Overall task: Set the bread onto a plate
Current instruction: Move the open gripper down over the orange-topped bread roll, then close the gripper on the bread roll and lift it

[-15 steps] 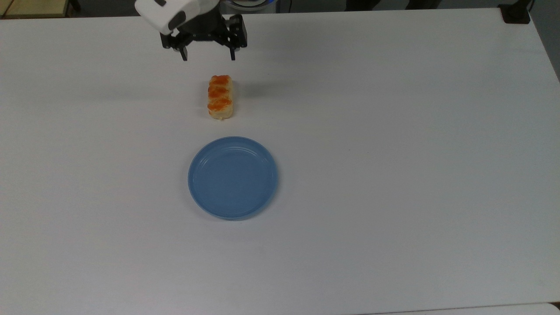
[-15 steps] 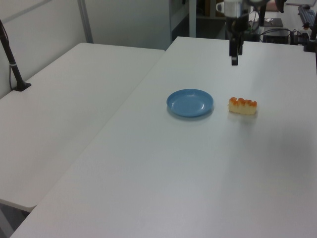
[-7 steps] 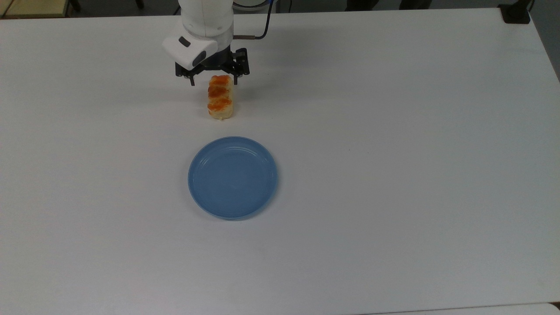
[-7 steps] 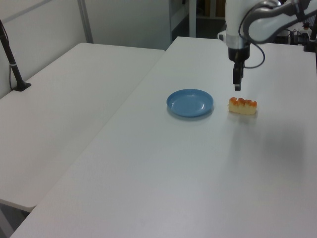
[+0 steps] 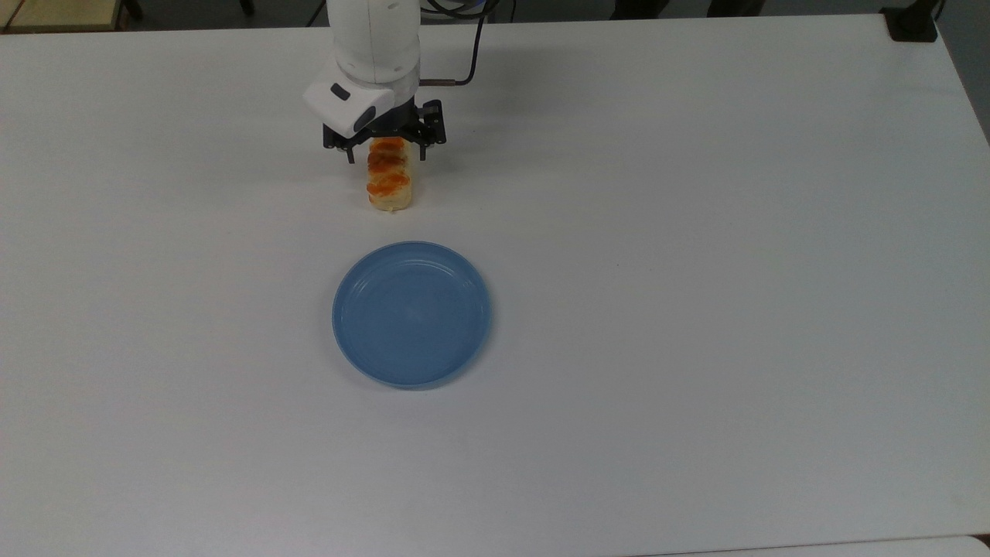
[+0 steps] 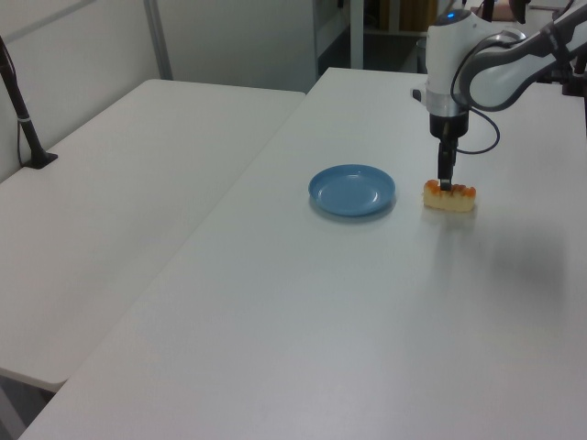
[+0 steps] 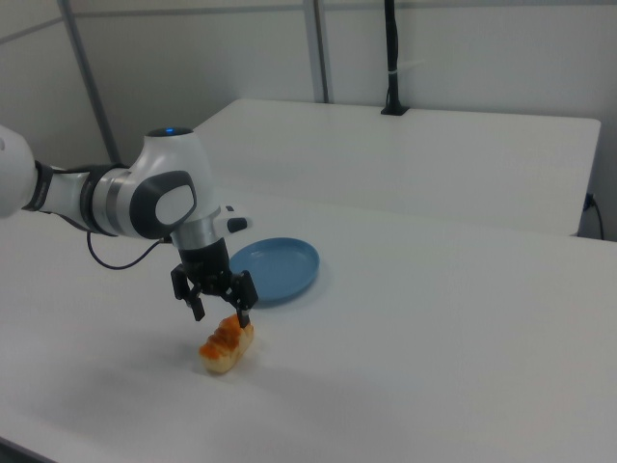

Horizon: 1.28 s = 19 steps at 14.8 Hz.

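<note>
The robot needs to put the bread on the blue plate [image 6: 352,191], so its gripper should next take hold of the bread [image 6: 451,198] by its long sides.
The bread [image 5: 389,184] lies flat on the white table, a pale stick with orange-brown lobes on top, its long axis pointing toward the plate [image 5: 411,313]. The light-blue plate sits a short gap away toward the top view's bottom and holds nothing. My gripper [image 5: 386,157] is open and low over the bread's end that is farther from the plate, one finger on each side of it. In the left view the gripper [image 6: 446,183] comes down onto the bread [image 6: 451,198], right of the plate [image 6: 351,190]. In the right view the fingers of the gripper [image 7: 222,315] straddle the bread [image 7: 225,349], and the plate [image 7: 275,267] lies behind.
A black clamp [image 5: 913,23] sits at the table's far right corner in the top view. A second white table [image 6: 138,183] adjoins on the left view's left, with a black post [image 6: 26,119] on it. A cable [image 5: 464,62] trails from the arm.
The gripper has come down and toward the bread, from beyond its far end to straddling that end. Bread and plate have not moved.
</note>
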Tool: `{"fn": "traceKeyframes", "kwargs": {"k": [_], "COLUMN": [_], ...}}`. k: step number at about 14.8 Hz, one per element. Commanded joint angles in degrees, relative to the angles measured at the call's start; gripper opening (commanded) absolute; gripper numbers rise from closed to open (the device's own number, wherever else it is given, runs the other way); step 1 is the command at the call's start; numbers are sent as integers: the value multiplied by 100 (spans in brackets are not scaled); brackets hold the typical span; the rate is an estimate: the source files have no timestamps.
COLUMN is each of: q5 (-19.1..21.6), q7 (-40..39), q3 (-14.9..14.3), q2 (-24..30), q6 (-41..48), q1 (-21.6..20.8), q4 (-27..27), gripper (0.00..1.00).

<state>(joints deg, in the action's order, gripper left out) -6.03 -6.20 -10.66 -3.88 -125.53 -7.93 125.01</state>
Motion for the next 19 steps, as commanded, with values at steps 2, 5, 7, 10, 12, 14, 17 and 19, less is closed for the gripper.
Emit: {"fn": "traceKeyframes", "kwargs": {"k": [2,5,7,10,12,14,17,19], "q5": [-135,-179,-179,-179,-188,-328,-373,-373], "q7": [102,102,102,102,102,102,76,40], "q3": [-41,-59,-59,-59,-59,-59,-67,-94], "q2": [-147,-306,-341,-377,-377,-412,-412,-342], "q6": [-402,-561,-561,-561,-561,-561,-561,-491], "q1": [-148,-139,-147,-139,-139,-121,-121,-112], "q4": [208,208,208,217,243,243,235,121], "gripper": [100,100,100,92,68,43,26,26]}}
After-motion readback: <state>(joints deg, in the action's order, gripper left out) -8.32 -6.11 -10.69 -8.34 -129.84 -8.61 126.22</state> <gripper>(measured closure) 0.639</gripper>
